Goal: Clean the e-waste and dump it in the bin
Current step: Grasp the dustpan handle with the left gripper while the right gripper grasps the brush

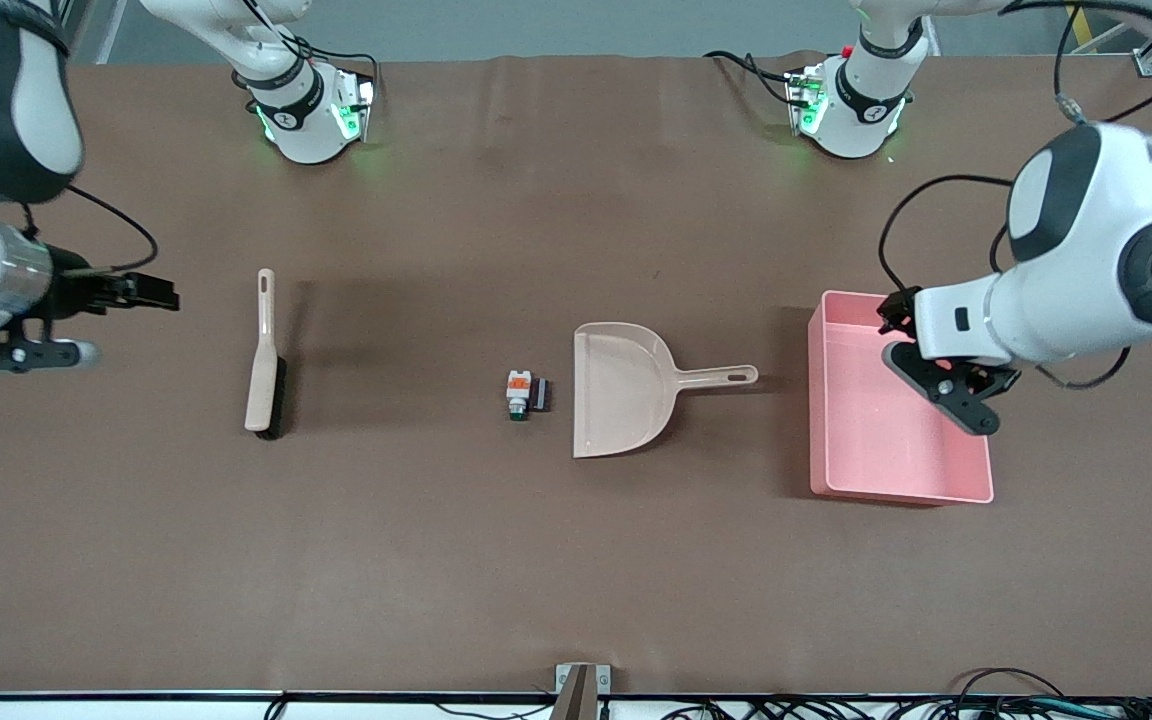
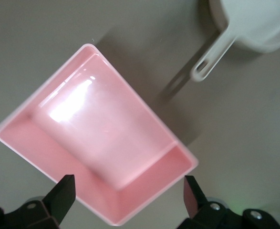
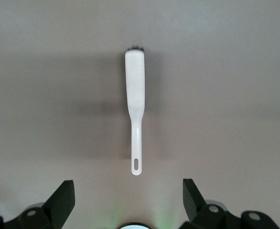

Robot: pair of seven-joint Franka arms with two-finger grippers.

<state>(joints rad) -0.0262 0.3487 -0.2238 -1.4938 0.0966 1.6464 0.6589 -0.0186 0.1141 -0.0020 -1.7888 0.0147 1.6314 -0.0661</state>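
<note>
The robot's right gripper should next hold the brush by its slim handle [image 1: 266,310], so that it can sweep the e-waste into the dustpan [image 1: 626,390].
The e-waste lies mid-table: a white part with orange and green marks [image 1: 519,392] touching a small dark block [image 1: 539,394], beside the open mouth of the beige dustpan [image 1: 626,390]. The pink bin [image 1: 818,400] stands toward the left arm's end of the table, past the dustpan's handle. My left gripper [image 1: 938,370] hangs open and empty over the bin; in the left wrist view the gripper [image 2: 129,191] frames the bin [image 2: 101,124]. My right gripper [image 1: 161,293] is open and empty over bare table toward the right arm's end; the right wrist view shows it [image 3: 129,191] open.
A beige brush with dark bristles [image 1: 264,360] lies on the table between the right gripper and the e-waste; it shows in the right wrist view [image 3: 135,95]. The dustpan's handle [image 2: 216,52] points toward the bin. Brown cloth covers the table [image 1: 436,560].
</note>
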